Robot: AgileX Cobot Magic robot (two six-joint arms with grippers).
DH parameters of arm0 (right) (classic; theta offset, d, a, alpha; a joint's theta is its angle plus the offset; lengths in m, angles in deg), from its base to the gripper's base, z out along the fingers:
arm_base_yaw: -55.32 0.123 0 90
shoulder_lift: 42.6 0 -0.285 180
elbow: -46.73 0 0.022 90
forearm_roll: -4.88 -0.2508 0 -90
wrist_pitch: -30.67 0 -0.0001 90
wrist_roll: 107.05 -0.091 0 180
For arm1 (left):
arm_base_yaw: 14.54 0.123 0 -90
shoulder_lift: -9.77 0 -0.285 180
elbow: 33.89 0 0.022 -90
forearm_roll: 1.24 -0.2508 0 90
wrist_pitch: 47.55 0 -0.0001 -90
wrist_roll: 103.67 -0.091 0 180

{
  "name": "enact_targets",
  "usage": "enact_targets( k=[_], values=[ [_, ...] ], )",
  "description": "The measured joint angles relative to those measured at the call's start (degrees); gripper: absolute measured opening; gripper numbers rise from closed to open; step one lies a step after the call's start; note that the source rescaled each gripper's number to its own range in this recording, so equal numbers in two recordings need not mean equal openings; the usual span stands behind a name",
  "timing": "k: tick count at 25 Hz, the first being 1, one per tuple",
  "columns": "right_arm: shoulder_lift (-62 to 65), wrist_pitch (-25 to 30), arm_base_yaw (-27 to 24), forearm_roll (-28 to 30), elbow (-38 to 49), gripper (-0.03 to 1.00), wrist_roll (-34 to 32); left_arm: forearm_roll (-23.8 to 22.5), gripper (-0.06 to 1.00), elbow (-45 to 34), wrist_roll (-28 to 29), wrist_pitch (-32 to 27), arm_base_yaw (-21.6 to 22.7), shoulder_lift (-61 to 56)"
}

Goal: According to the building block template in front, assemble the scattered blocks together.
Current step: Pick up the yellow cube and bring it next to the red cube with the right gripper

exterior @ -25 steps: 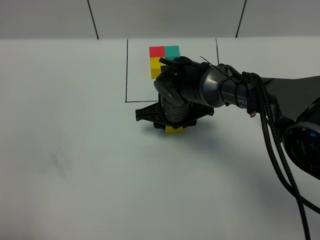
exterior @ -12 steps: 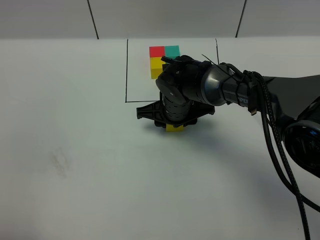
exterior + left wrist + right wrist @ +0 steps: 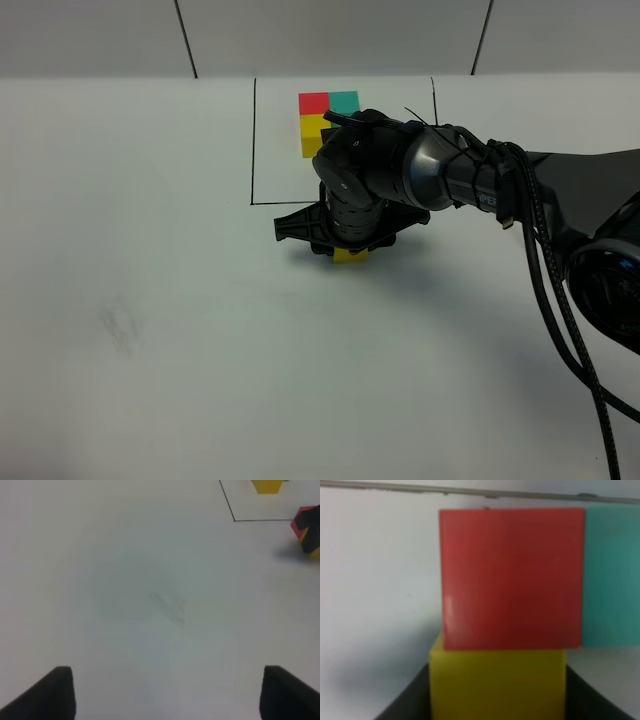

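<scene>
The robot's right hand should open now, because the yellow block (image 3: 349, 256) stands against the red block's near side.
The building block template stands at the back inside a black drawn rectangle (image 3: 253, 140): red cube (image 3: 313, 102), teal cube (image 3: 345, 101), yellow cube (image 3: 311, 131). My right gripper (image 3: 347, 248) points down just in front of that rectangle, shut on the scattered yellow block (image 3: 349, 256). In the right wrist view the yellow block (image 3: 497, 685) sits between my dark fingers (image 3: 402, 702) and touches the scattered red block (image 3: 512, 577), with the teal block (image 3: 612, 575) against the red one's side. My left gripper (image 3: 167, 695) is open and empty, far from the blocks.
The white table (image 3: 150, 300) spreads to the left and front, with a faint smudge (image 3: 120, 325). The right arm and its cables (image 3: 540, 230) cross the right side. The left wrist view shows the red block (image 3: 300, 519) and the rectangle's corner (image 3: 234, 520).
My right gripper has shifted the yellow block slightly toward the back, closer to the rectangle. The left arm has not moved.
</scene>
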Motion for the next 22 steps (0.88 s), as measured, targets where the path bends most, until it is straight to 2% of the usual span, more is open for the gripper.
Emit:
enact_targets(
  k=[20, 22],
  values=[
    [0.0, 0.02, -0.18, -1.91, -0.05, 0.27, -1.26, 0.0, 0.69, 0.0, 0.0, 0.05, 0.0, 0.0],
    [0.0, 0.08, -0.23, -2.27, -0.05, 0.3, -1.37, 0.0, 0.69, 0.0, 0.0, 0.05, 0.0, 0.0]
  ],
)
